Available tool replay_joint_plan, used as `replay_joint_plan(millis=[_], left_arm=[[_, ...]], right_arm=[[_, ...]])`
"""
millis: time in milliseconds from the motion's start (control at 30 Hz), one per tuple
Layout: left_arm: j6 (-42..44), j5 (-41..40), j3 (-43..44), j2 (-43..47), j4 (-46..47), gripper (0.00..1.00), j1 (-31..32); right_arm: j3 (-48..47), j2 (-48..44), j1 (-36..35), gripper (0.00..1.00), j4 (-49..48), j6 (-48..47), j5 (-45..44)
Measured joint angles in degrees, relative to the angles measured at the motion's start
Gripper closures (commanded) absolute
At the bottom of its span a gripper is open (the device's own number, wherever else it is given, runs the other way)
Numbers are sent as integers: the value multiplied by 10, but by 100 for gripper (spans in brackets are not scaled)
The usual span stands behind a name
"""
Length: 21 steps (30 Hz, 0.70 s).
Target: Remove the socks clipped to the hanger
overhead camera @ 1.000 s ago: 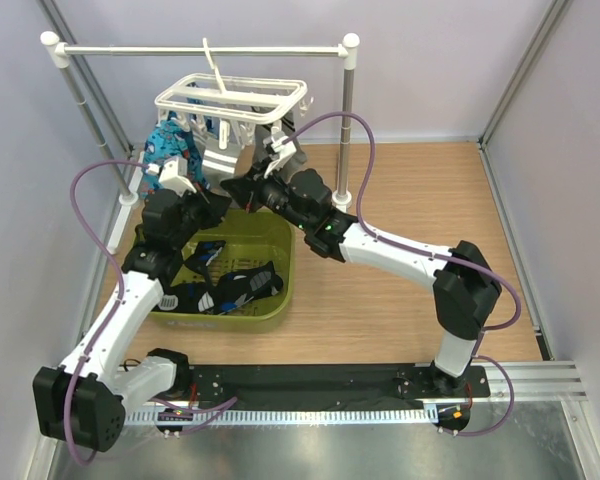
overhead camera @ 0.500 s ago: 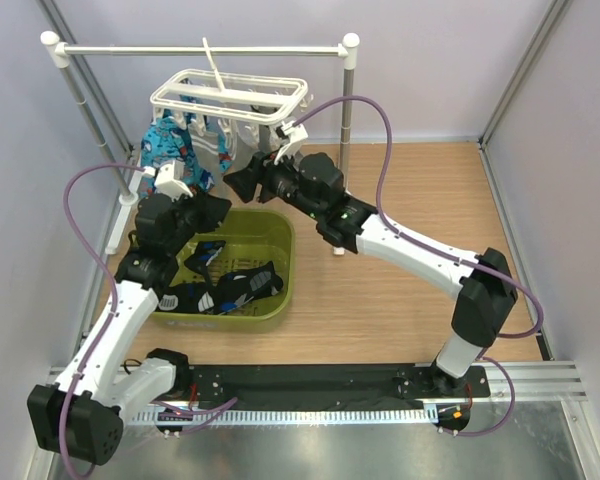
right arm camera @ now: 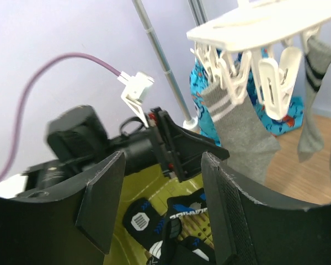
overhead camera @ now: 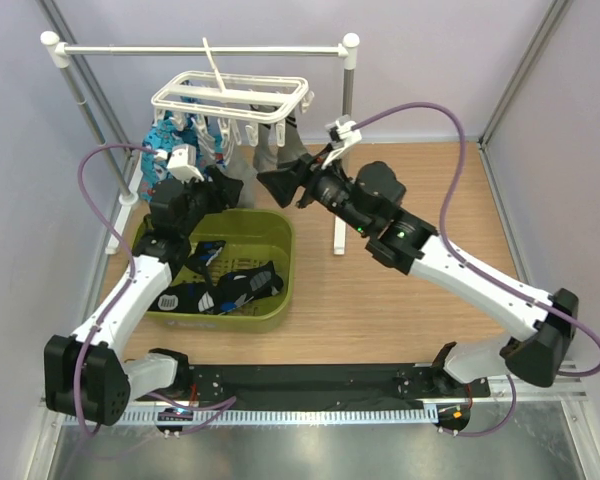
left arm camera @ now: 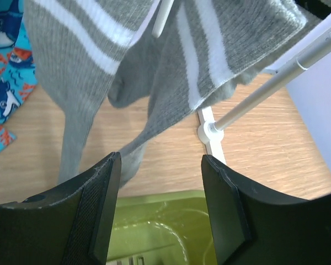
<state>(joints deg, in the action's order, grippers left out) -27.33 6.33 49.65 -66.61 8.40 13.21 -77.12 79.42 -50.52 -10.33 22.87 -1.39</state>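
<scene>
I need to grab the grey sock next with my left gripper, by its hanging end below the striped cuff (overhead camera: 246,184) (left arm camera: 141,144). That leaves the clip free for my right gripper to squeeze open.
The white hanger (overhead camera: 230,95) hangs by its hook from the rail, with grey striped-cuff socks (overhead camera: 272,150) and a blue patterned cloth garment (overhead camera: 165,145) clipped under it. Black socks (overhead camera: 225,285) lie in the green basket (overhead camera: 280,240). My left gripper (overhead camera: 223,190) is open and empty just below the hanging grey socks (left arm camera: 71,66), above the basket's far rim (left arm camera: 154,199). My right gripper (overhead camera: 280,183) is open and empty too, to the right of the left one. It faces the hanger (right arm camera: 265,25), a clipped grey sock (right arm camera: 240,132) and the black socks (right arm camera: 176,221).
A white pole rail stand (overhead camera: 348,120) carries the hanger; its right post foot (left arm camera: 209,132) stands to the right of the basket. The left arm's wrist (right arm camera: 176,143) sits directly ahead of my right gripper. Grey walls close in at the back and sides.
Both grippers went from shut to open. The right arm pulled back to the right, away from the basket. The left gripper rose toward the hanging socks.
</scene>
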Motion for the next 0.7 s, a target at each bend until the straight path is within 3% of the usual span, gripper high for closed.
replay_joint_plan(millis=[233, 567, 700], left_arm=[[38, 21, -2, -58, 85, 40, 0], [72, -10, 13, -115, 111, 39, 0], [81, -15, 27, -118, 119, 50, 0]], right_arm=[[28, -76, 0, 35, -2, -22, -15], [42, -91, 0, 35, 13, -38, -21], [42, -101, 0, 35, 15, -42, -21]])
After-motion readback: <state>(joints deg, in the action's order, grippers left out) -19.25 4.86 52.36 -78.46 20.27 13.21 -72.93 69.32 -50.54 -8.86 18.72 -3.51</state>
